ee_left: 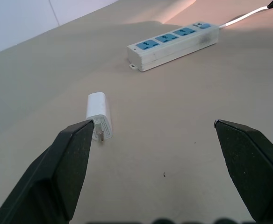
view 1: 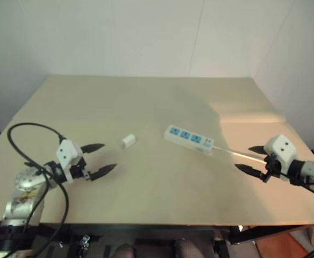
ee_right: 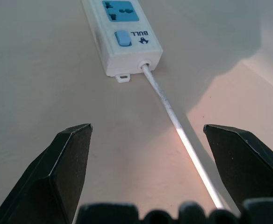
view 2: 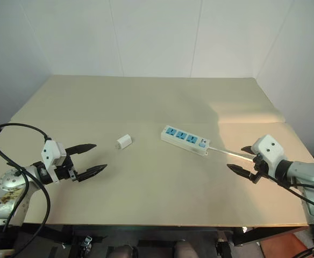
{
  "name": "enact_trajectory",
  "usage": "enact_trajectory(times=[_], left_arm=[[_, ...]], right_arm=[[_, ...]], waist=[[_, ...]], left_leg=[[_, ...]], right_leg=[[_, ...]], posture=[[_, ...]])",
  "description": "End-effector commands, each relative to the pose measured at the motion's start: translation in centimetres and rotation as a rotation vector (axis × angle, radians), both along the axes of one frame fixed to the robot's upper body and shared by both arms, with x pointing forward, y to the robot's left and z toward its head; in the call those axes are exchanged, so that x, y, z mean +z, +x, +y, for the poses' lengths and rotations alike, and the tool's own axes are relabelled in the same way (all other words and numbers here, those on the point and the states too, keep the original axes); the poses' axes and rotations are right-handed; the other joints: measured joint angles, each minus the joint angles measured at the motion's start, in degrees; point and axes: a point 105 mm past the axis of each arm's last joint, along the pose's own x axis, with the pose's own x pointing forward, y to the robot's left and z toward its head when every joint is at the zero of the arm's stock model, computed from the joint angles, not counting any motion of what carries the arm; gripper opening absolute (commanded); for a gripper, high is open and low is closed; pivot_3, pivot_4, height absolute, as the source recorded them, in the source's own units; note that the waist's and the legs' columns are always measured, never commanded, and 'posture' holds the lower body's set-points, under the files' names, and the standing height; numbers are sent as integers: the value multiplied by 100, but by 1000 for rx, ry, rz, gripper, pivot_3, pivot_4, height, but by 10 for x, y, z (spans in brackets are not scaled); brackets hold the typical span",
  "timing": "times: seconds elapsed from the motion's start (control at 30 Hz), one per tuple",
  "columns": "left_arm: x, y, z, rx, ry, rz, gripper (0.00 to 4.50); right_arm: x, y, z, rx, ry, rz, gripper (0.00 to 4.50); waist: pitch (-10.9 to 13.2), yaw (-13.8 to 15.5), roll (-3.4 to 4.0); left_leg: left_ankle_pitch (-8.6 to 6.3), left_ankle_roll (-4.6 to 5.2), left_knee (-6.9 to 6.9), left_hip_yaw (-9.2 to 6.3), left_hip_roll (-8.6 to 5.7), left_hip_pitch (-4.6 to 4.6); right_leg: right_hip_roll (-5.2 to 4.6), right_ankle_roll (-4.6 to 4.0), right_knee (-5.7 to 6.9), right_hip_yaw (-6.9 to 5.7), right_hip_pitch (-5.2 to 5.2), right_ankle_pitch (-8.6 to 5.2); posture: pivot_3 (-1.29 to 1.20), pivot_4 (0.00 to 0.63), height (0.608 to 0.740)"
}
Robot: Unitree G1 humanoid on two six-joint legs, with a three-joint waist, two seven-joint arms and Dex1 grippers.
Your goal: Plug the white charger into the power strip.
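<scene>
The power strip (view 1: 189,139) is longer than my open fingers but narrow across. My right gripper should grab the power strip's long sides (view 1: 206,144) next to the switch next.
The white charger (view 1: 128,141) lies flat on the tan table, left of centre, its metal prongs facing my left gripper; it is also in the left wrist view (ee_left: 99,115). The power strip (view 1: 189,139) with three blue socket faces lies right of centre, angled, switch end toward the right, and shows again in the left wrist view (ee_left: 174,45). Its thin white cord (ee_right: 181,133) runs toward my right gripper. My left gripper (view 1: 99,159) hovers open a short way left of the charger, holding nothing. My right gripper (view 1: 252,159) is open and empty, its fingers straddling the cord just past the switch end (ee_right: 127,42).
The table (view 1: 157,102) stretches back to a white wall. A black cable (view 1: 33,129) loops over my left arm near the table's left front edge. The right table edge lies close beside my right arm.
</scene>
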Motion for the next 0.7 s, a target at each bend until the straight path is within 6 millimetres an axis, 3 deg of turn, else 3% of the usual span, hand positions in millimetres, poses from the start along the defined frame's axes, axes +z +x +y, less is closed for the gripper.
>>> enact_trajectory(times=[0.03,0.3,0.7], left_arm=[[12,-3,-2,-9,-6,-43,4481],[14,-1,5,22,0,-46,4481],[16,1,-5,-24,6,-44,4481]], right_arm=[[13,2,-3,-1,-19,-38,4477],[11,11,-3,-41,18,-17,4477],[-28,84,6,-113,102,105,4477]], waist=[[0,3,0],[0,-6,0],[1,-82,1]], left_leg=[[0,0,0,0,0,0],[0,0,0,0,0,1],[0,0,1,2,-1,6]], right_leg=[[0,0,0,0,0,0],[0,-1,1,0,0,1],[1,-17,7,1,0,10]], posture=[[0,150,740],[0,150,740],[0,150,740]])
